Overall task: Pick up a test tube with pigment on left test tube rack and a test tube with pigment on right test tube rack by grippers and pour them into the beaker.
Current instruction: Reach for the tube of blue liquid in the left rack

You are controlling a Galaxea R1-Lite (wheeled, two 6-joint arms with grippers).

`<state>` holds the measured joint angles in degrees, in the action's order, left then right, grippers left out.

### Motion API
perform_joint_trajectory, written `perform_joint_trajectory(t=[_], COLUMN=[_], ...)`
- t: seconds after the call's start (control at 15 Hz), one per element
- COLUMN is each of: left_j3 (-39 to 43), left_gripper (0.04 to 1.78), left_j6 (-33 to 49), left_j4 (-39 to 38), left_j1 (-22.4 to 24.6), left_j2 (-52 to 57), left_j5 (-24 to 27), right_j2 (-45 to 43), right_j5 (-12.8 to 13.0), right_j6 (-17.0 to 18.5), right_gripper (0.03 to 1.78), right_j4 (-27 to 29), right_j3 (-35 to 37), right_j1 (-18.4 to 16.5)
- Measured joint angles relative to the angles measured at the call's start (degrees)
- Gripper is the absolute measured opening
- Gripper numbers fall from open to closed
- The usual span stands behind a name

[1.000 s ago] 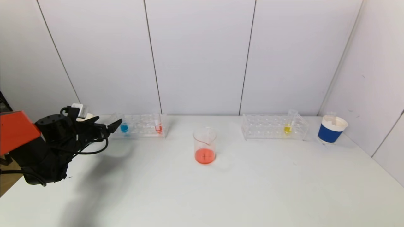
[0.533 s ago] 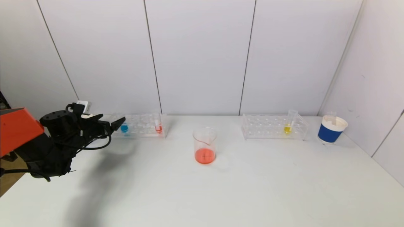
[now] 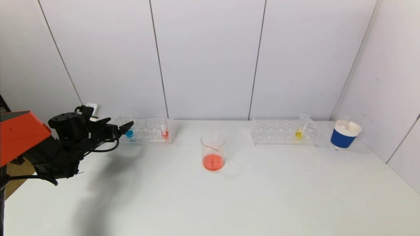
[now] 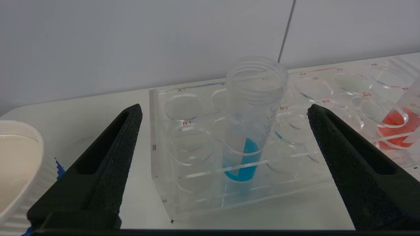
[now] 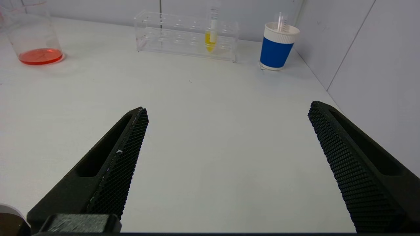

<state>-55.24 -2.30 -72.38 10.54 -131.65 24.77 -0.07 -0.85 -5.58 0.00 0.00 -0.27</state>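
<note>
The left gripper grabs the blue tube just under its open rim (image 3: 124, 120) next, since the rack's clear plates surround the tube's lower half.
The left clear rack (image 3: 147, 131) holds a blue-pigment tube (image 3: 129, 133) and a red-pigment tube (image 3: 164, 131). My left gripper (image 3: 121, 127) is open, just in front of the blue tube (image 4: 251, 121), which stands upright in the rack (image 4: 183, 190) between the spread fingers without touching them. The red tube (image 4: 398, 127) stands to one side. The right rack (image 3: 284, 132) holds a yellow-pigment tube (image 3: 299, 132), also in the right wrist view (image 5: 210, 37). The beaker (image 3: 213, 151) with red liquid stands at the table's middle. My right gripper (image 5: 226, 111) is open and empty above bare table, outside the head view.
A blue-and-white paper cup (image 3: 345, 134) with a tube in it stands right of the right rack. A white cup (image 4: 16, 164) sits left of the left rack. Wall panels close behind both racks and along the table's right side.
My left gripper has moved forward and slightly up toward the left rack, closing in on the blue tube. Nothing else has moved.
</note>
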Motion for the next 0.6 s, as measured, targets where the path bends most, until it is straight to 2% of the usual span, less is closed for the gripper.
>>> perform_joint_trajectory(t=[0.6], left_j3=[-2.76], left_gripper=[1.76], left_j6=[-0.01], left_j4=[1.01], left_j1=[0.0], left_j2=[-1.99], left_j5=[-0.11], right_j2=[0.0], right_j5=[0.0], right_j6=[0.0], right_gripper=[1.77], right_j4=[0.0], right_j3=[0.0], right_j1=[0.0])
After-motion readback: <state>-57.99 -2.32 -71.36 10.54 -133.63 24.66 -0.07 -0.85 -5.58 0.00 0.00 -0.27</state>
